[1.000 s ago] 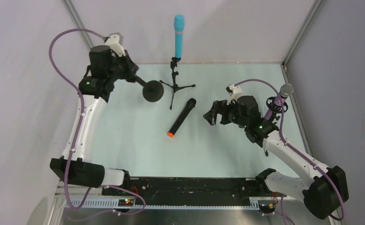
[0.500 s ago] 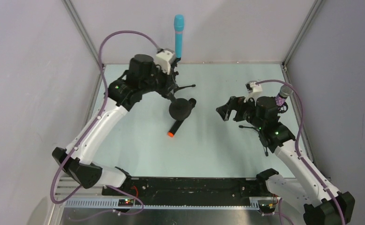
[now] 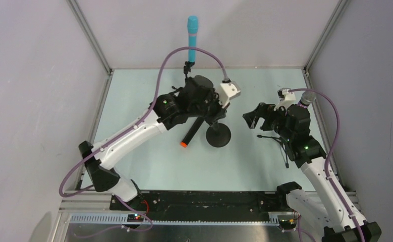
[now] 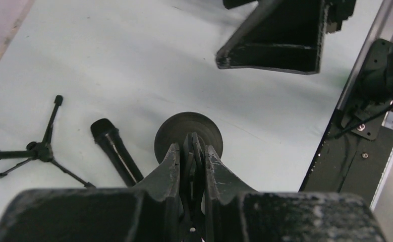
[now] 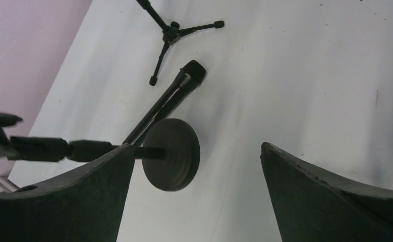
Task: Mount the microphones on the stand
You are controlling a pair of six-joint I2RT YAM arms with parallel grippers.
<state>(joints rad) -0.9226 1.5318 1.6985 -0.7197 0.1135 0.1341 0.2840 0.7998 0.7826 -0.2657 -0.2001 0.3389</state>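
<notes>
My left gripper should keep holding the stand and move it about 9 cm down and about 4 cm to the right until its round base is down on the table. It's too early to let go, because the stand is hanging tilted above the table.
My left gripper (image 3: 210,117) (image 4: 190,148) is shut on the upper end of a black stand, whose round base (image 3: 218,136) (image 4: 188,135) (image 5: 171,154) hangs tilted over the table's middle. The black microphone with an orange end (image 3: 189,135) (image 4: 116,155) (image 5: 180,89) lies on the table beside it, partly under my left arm. A turquoise microphone (image 3: 192,34) stands upright on a tripod stand (image 4: 39,150) (image 5: 173,29) at the back. The purple microphone's silver head (image 3: 308,97) shows behind my right arm. My right gripper (image 3: 250,119) (image 5: 198,146) is open and empty, facing the round base.
Metal frame posts (image 3: 91,38) rise at the back corners. A black rail (image 3: 199,199) runs along the near edge between the arm bases. Purple cables (image 3: 191,53) loop over both arms.
My left arm has swung from the far left to the table's middle, carrying the round-base stand across the black microphone. My right arm has drawn back slightly toward the right.
</notes>
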